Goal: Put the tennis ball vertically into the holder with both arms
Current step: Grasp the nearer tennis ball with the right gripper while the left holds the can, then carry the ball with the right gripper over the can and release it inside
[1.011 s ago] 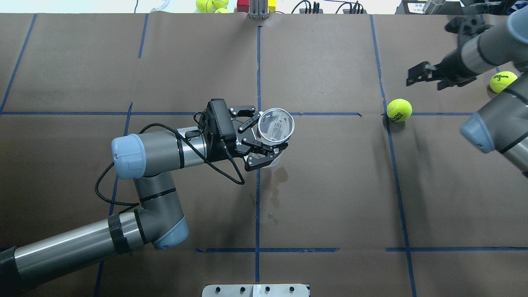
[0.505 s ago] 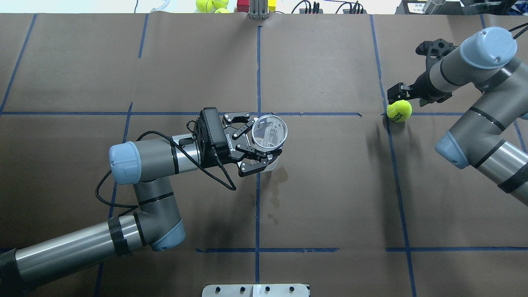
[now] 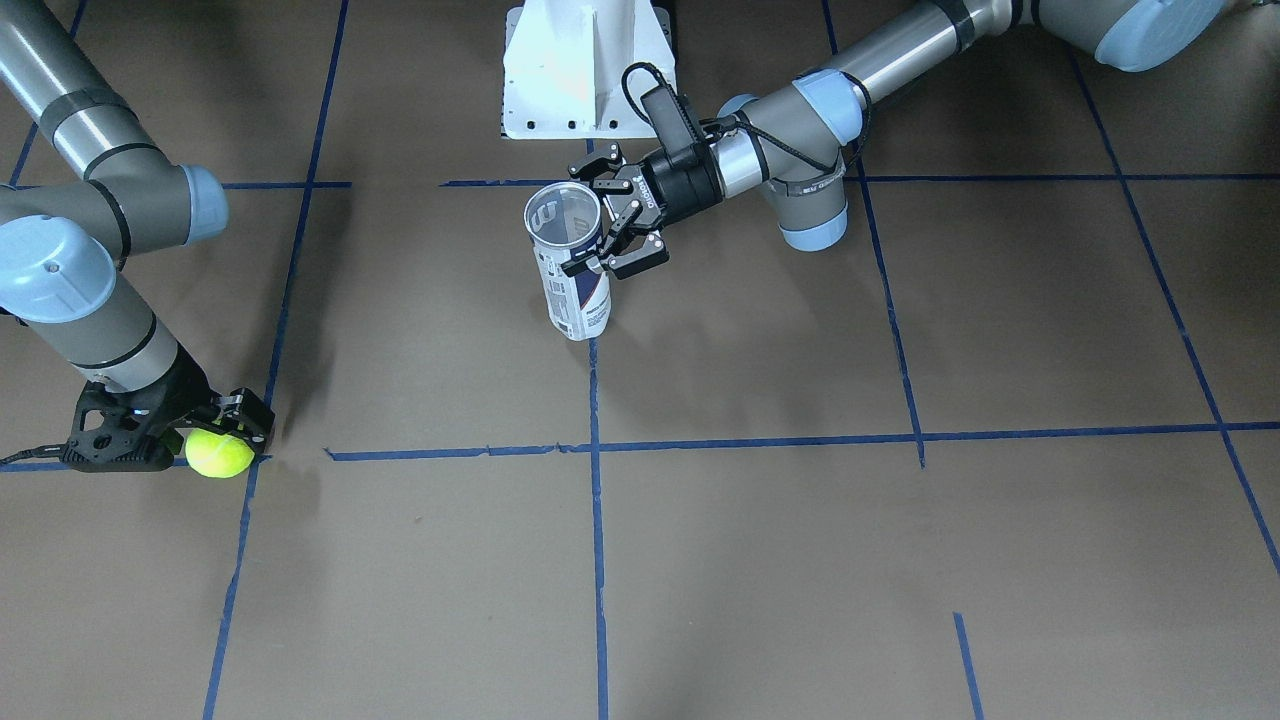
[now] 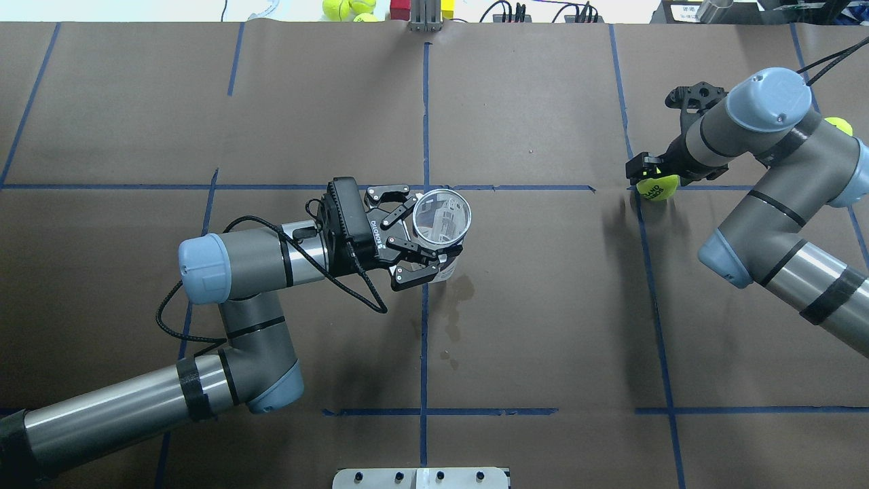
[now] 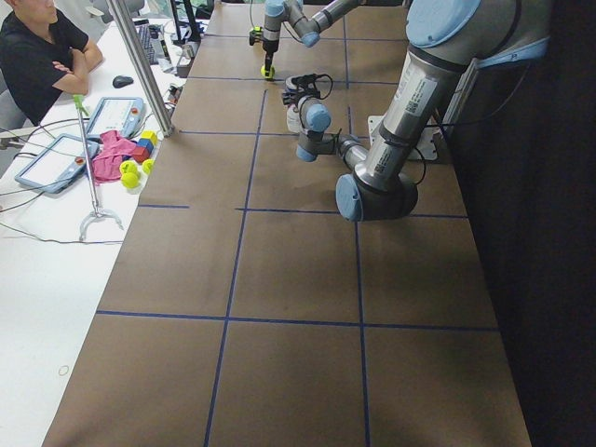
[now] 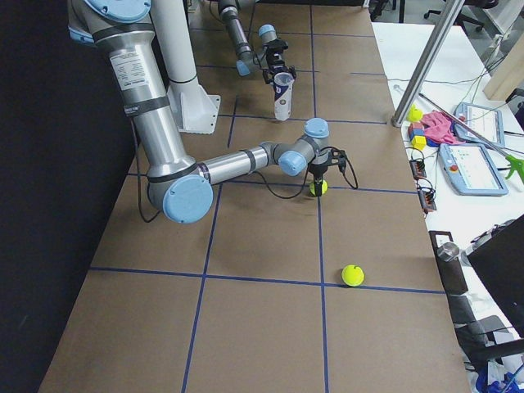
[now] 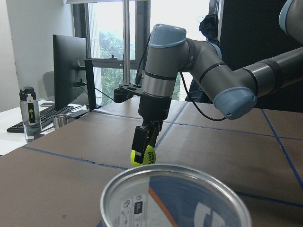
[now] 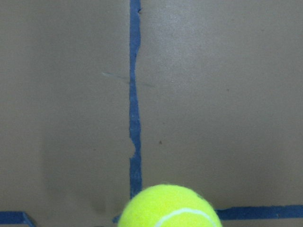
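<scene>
I should drop the tennis ball into the holder (image 3: 564, 246), so I need to grab the ball with my right gripper next, around its round middle (image 3: 218, 454).
The holder (image 4: 442, 219) is a clear can with a navy and white label. It stands upright near the table's middle, open rim up, and also shows in the front view (image 3: 573, 270). My left gripper (image 4: 426, 236) is shut on its upper wall from the side. The tennis ball (image 4: 658, 188) rests on the brown table at a blue tape crossing, far right. My right gripper (image 4: 648, 171) points down over it, fingers open and straddling the ball (image 7: 144, 156). The right wrist view shows the ball (image 8: 169, 208) at its bottom edge.
A second yellow-green ball (image 6: 353, 275) lies further right, partly hidden behind my right arm in the overhead view (image 4: 840, 124). More balls (image 4: 346, 8) and coloured blocks sit beyond the table's far edge. The white robot base (image 3: 585, 70) stands at the near edge.
My right arm has swung left and down from beside the far-right ball onto the ball at the tape crossing. My left gripper has shifted slightly left with the can.
</scene>
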Available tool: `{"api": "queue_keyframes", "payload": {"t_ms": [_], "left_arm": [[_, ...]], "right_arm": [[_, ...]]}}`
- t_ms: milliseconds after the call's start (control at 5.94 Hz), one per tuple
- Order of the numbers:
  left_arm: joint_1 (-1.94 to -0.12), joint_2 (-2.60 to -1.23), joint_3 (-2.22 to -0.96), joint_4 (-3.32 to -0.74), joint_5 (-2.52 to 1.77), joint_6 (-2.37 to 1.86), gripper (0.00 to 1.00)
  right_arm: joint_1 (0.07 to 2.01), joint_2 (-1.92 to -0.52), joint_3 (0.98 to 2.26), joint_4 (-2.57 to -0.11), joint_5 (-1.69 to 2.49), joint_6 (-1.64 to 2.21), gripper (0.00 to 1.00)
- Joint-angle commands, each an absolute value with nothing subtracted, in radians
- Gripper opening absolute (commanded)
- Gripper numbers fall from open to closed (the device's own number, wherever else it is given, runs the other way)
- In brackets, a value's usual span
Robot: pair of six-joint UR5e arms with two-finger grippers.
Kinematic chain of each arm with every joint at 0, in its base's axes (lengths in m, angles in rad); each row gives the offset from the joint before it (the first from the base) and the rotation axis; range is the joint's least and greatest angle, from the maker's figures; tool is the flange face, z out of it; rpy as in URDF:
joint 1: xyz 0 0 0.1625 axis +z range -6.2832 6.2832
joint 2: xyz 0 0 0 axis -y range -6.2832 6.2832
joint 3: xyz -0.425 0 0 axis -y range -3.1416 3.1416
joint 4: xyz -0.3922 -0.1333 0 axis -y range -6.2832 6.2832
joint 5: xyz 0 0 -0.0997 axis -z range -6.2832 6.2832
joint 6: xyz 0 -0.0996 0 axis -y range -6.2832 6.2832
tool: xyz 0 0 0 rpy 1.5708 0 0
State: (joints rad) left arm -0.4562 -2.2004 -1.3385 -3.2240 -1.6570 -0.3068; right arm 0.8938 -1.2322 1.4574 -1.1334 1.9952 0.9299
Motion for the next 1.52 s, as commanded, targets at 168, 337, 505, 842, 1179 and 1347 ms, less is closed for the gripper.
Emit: {"api": "queue_keyframes", "payload": {"t_ms": [168, 337, 505, 842, 1179, 1347], "left_arm": [[-0.456, -2.183, -1.336, -3.226, -1.655, -0.308, 0.70], [-0.454, -2.180, -1.336, -3.227, -1.655, -0.308, 0.70], [-0.453, -2.181, -1.336, -3.229, -1.651, -0.317, 0.70], [-0.404, -2.186, -1.313, -3.284, -1.583, -0.336, 0.70], [-0.402, -2.187, -1.312, -3.284, -1.583, -0.336, 0.72], [-0.402, -2.187, -1.312, -3.284, -1.583, -0.336, 0.73]], "right_arm": [[0.893, -1.220, 1.463, -1.127, 1.953, 0.931, 0.00], [0.897, -1.215, 1.539, -1.140, 1.956, 0.943, 0.00], [0.896, -1.213, 1.616, -1.167, 1.960, 0.992, 0.00], [0.864, -1.127, 1.865, -1.474, 1.971, 1.139, 0.00], [0.783, -1.005, 2.020, -1.649, 1.973, 1.323, 0.02], [0.741, -0.968, 2.043, -1.652, 1.965, 1.412, 0.03]]}}
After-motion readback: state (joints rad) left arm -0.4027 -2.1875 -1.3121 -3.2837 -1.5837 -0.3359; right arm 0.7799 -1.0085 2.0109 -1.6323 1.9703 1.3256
